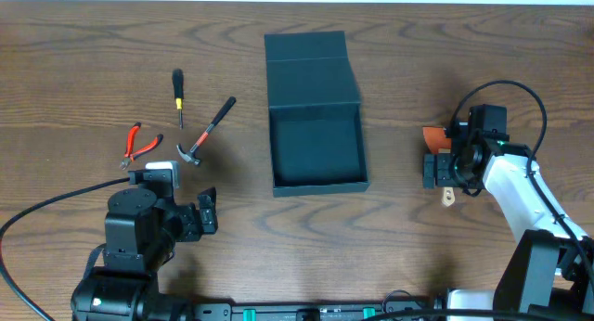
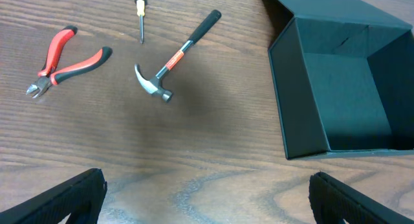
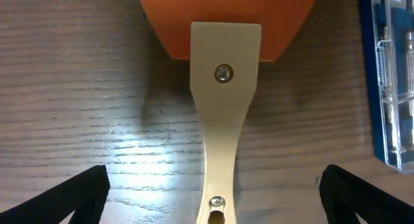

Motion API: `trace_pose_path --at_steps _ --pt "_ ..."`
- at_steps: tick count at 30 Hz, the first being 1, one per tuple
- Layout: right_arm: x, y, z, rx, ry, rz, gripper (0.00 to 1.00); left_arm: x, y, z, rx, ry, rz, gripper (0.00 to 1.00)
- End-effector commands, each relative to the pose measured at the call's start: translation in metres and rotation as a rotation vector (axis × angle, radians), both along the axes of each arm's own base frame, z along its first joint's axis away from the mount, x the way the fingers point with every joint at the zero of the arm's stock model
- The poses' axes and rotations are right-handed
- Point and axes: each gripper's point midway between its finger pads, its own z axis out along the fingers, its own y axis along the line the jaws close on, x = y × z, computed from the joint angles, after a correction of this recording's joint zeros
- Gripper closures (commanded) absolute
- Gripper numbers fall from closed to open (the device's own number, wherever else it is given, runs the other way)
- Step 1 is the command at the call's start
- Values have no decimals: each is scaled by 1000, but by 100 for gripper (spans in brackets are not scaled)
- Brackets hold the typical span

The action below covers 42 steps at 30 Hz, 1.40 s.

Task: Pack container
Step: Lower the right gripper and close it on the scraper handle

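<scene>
The fingers of the robot's right gripper are still a little above the scraper's cream handle (image 3: 222,131), so the gripper should come down before it closes on the handle.
The dark teal container (image 1: 316,149) stands open at the table's middle, its flap lid (image 1: 308,66) laid back; the inside looks empty. It also shows in the left wrist view (image 2: 343,133). A hammer (image 1: 206,131), a yellow-and-black screwdriver (image 1: 178,94) and red pliers (image 1: 139,143) lie to its left. My left gripper (image 1: 206,212) is open and empty, below these tools. My right gripper (image 1: 447,168) is open above a scraper (image 3: 225,101) with an orange blade (image 1: 432,135) and a cream handle, its fingers on either side and apart from it.
In the left wrist view the hammer (image 2: 174,56), pliers (image 2: 65,59) and screwdriver (image 2: 139,13) lie on bare wood ahead of the left gripper (image 2: 207,198). A blue-edged clear plastic thing (image 3: 391,81) lies right of the scraper.
</scene>
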Motion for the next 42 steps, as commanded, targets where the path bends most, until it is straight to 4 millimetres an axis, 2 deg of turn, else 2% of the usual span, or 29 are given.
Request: trace_pose_path --at_steps 1,7,20,38,42 --pt "-4 -7 -5 -10 18 -61 3 2 1 8 7 -19 5 1" --pt "-10 -5 -27 21 91 -69 4 2 1 8 7 -19 5 1" --pt "-9 1 -60 64 151 -71 6 2 1 8 7 -19 5 2" --pt "-14 -10 -61 2 171 -81 6 -5 2 0 -22 34 38 1" --pt "-14 -10 -61 2 171 -80 12 -5 2 0 -21 34 38 1"
